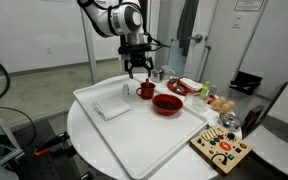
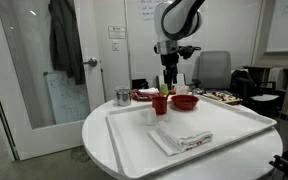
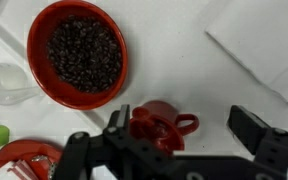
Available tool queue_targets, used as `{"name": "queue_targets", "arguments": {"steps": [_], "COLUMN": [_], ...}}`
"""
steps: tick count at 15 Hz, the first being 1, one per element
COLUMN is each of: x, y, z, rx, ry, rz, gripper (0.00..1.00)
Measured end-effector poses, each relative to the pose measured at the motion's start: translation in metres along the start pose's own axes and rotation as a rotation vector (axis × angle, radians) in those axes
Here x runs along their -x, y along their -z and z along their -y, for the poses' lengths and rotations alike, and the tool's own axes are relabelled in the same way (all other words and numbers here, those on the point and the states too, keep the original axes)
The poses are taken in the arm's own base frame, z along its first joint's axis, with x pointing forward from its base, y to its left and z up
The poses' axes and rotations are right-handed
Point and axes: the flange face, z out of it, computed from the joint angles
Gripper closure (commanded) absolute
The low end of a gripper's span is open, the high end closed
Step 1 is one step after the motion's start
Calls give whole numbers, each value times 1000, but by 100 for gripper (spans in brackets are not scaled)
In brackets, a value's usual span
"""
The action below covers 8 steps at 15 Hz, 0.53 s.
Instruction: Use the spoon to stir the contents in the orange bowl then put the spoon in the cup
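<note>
I will grab the red spoon by its exposed end at the cup's rim with my gripper, so the opposite end stays free to stir the orange bowl.
The orange-red bowl (image 3: pixel 79 52) holds dark beans and sits on the white tray (image 1: pixel 114 140); it shows in both exterior views (image 1: pixel 167 103) (image 2: pixel 185 101). A red cup (image 3: pixel 162 125) with a handle stands beside it, also seen in both exterior views (image 1: pixel 145 90) (image 2: pixel 161 103). A red spoon end (image 3: pixel 134 114) appears to rest in the cup at its rim. My gripper (image 3: pixel 184 125) is open and empty, hovering above the cup (image 1: pixel 136 68) (image 2: pixel 169 72). Both fingers are still well above the cup's rim.
A folded white napkin (image 1: pixel 112 105) lies on the tray. A metal can (image 2: pixel 122 96), a red plate with a folded napkin and utensils (image 1: pixel 184 87), eggs (image 1: pixel 219 102) and a wooden toy board (image 1: pixel 222 148) stand around the tray. A clear plastic container (image 3: pixel 4 80) sits beside the bowl.
</note>
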Motion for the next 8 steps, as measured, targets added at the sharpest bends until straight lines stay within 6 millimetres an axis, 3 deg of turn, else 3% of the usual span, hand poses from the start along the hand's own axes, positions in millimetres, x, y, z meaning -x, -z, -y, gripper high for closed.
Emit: {"name": "queue_targets", "arguments": {"steps": [8], "x": [-5], "y": [9], "z": [-32], "rx": [14], "ry": [-24], "rz": [-33], "gripper": [0]}}
